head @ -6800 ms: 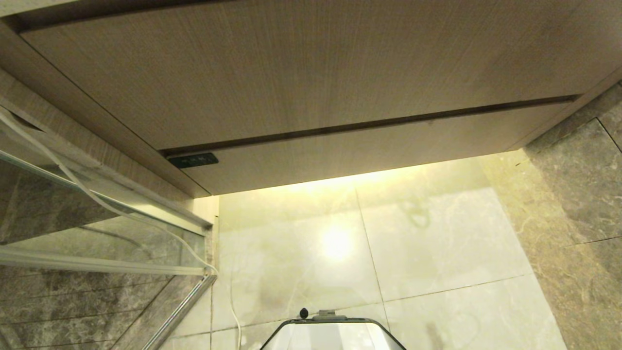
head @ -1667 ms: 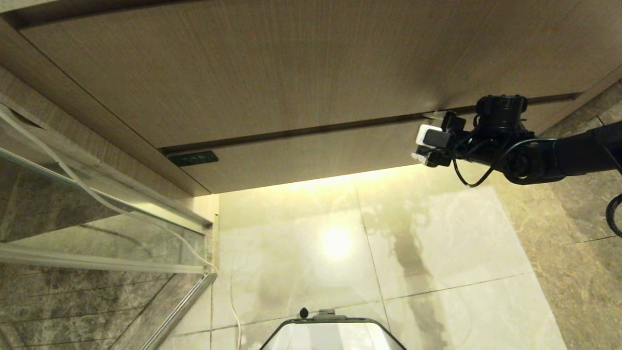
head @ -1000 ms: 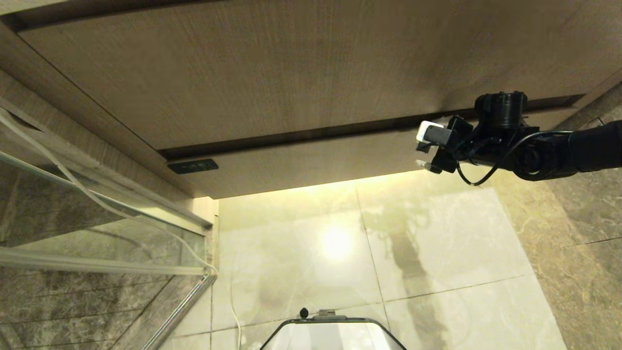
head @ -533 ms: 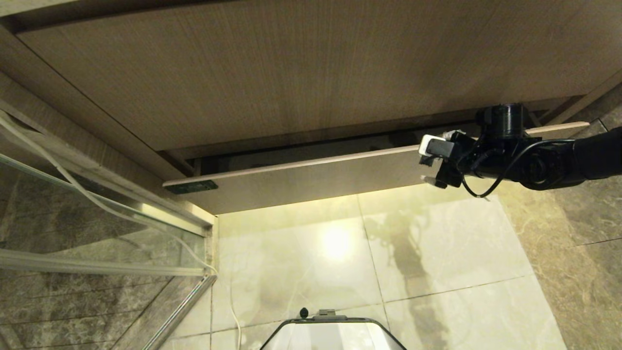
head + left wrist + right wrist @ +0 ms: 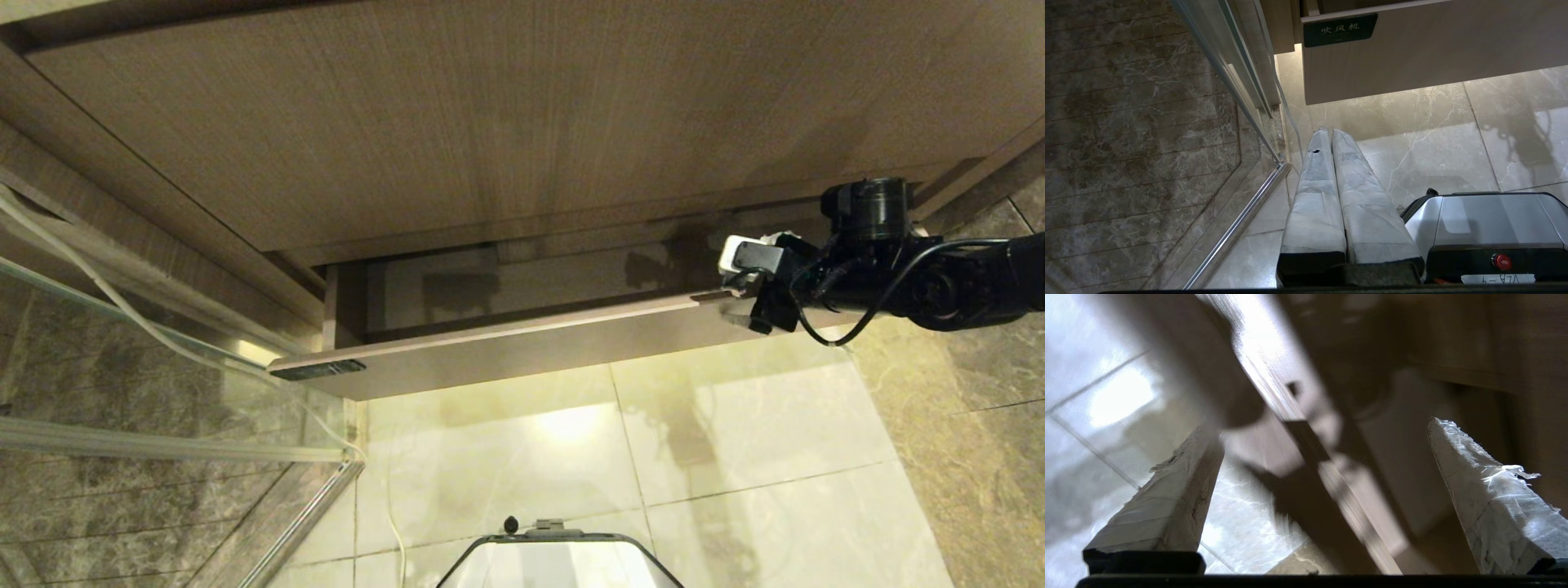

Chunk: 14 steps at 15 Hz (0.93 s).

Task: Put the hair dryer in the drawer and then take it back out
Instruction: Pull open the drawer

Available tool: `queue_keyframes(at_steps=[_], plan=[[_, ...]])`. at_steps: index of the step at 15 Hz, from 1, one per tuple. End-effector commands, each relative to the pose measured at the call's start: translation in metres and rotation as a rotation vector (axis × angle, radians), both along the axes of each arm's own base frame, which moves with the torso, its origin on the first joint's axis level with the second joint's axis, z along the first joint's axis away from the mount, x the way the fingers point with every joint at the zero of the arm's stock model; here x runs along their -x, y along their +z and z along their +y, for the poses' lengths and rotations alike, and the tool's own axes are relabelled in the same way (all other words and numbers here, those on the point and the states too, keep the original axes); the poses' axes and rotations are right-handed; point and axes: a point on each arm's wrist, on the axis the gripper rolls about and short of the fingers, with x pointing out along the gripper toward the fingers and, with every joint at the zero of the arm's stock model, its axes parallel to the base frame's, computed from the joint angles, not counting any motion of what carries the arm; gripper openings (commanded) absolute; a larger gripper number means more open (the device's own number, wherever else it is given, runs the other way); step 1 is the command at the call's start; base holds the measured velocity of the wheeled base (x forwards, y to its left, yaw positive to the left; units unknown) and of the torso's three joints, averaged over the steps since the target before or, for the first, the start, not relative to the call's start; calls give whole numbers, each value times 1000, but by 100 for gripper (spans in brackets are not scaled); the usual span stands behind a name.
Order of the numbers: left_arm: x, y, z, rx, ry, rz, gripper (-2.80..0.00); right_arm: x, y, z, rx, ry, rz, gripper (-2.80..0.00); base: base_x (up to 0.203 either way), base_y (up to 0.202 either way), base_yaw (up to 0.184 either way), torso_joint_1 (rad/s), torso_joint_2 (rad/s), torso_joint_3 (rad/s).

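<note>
The drawer front [image 5: 697, 299] [image 5: 1312, 441] should next slide further out while my right gripper stays open and moves clear of it, so that the drawer's inside opens up for the hair dryer.
The drawer [image 5: 522, 351] stands partly pulled out under the tall wood-grain panel [image 5: 522, 122]. The part of its inside that shows is bare. The hair dryer is out of view. My right gripper [image 5: 735, 296] is at the drawer's right end. In the right wrist view the right gripper [image 5: 1321, 424] is open wide and straddles the top edge of the drawer front [image 5: 1298, 428], one finger inside and one outside. My left gripper [image 5: 1329, 131] hangs parked and shut above the floor, below the drawer's [image 5: 1412, 53] left corner.
A dark label plate [image 5: 318, 370] marks the drawer front's left end. A glass shower door [image 5: 163, 392] with a metal rail and a white cable [image 5: 122, 310] lies to the left. My base [image 5: 559, 559] sits on the glossy tiled floor [image 5: 735, 457].
The drawer has slid out toward me from shut, showing its inside. My right gripper came back with it, still straddling the front edge. The left arm has not moved.
</note>
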Motion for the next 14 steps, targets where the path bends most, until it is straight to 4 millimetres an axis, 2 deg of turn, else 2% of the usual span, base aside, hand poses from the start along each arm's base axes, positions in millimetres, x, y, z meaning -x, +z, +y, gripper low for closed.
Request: queue_keyframes(at_steps=[1, 3, 5, 7, 9, 10, 14], plan=[[0, 0, 0, 0, 0, -1, -280, 43, 23, -5, -6, 6, -30, 0, 0, 0, 0, 0, 0, 0], [0, 0, 0, 0, 0, -1, -280, 82, 40, -10, -15, -1, -49, 0, 0, 0, 0, 0, 0, 0], [0, 0, 0, 0, 0, 1, -280, 126, 43, -18, -37, -16, -32, 0, 0, 0, 0, 0, 0, 0], [0, 0, 0, -1, 0, -1, -280, 173, 33, -25, -66, -35, -6, 0, 0, 0, 0, 0, 0, 0], [0, 0, 0, 0, 0, 1, -280, 201, 22, -29, -101, -56, 20, 0, 0, 0, 0, 0, 0, 0], [0, 0, 0, 0, 0, -1, -280, 211, 17, -31, -139, -81, 34, 0, 0, 0, 0, 0, 0, 0], [0, 0, 0, -1, 0, -1, -280, 215, 22, -38, -379, -222, 53, 0, 0, 0, 0, 0, 0, 0]])
